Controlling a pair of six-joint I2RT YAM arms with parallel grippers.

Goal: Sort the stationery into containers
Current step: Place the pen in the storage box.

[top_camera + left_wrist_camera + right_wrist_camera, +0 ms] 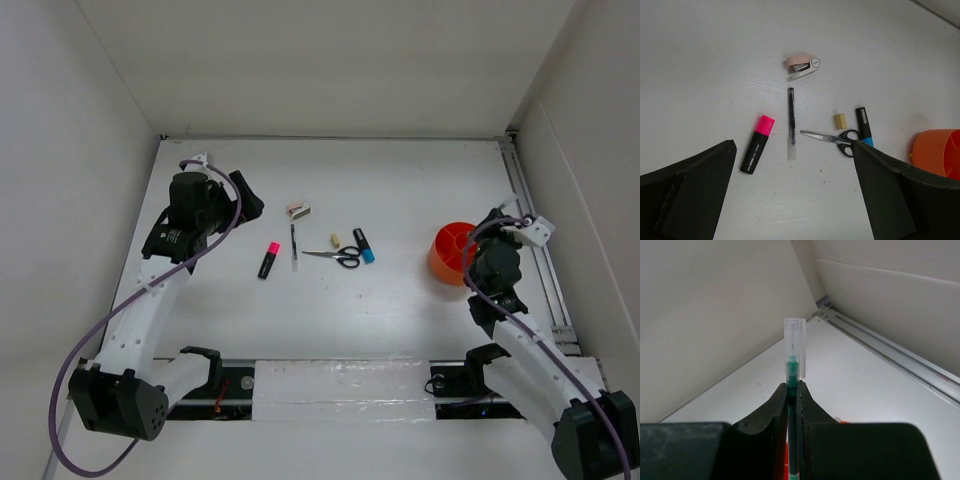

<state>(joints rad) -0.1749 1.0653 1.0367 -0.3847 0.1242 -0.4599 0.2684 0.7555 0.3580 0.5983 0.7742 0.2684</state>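
Observation:
My right gripper needs to lower the green pen about 7 cm toward the cup's opening before releasing it, as the pen is still too high above the orange cup.
The stationery lies in a loose row at mid-table: a black marker with pink cap, a thin dark pen, a tan eraser, black-handled scissors and a black marker with blue cap. My left gripper hangs open and empty, above and to the left of them. At the right stands the orange cup. My right gripper is above the cup, shut on a green pen with a clear cap.
A small pink stapler lies behind the row. White walls close in the table at the back and on both sides. A metal rail runs along the right edge, close behind the right arm.

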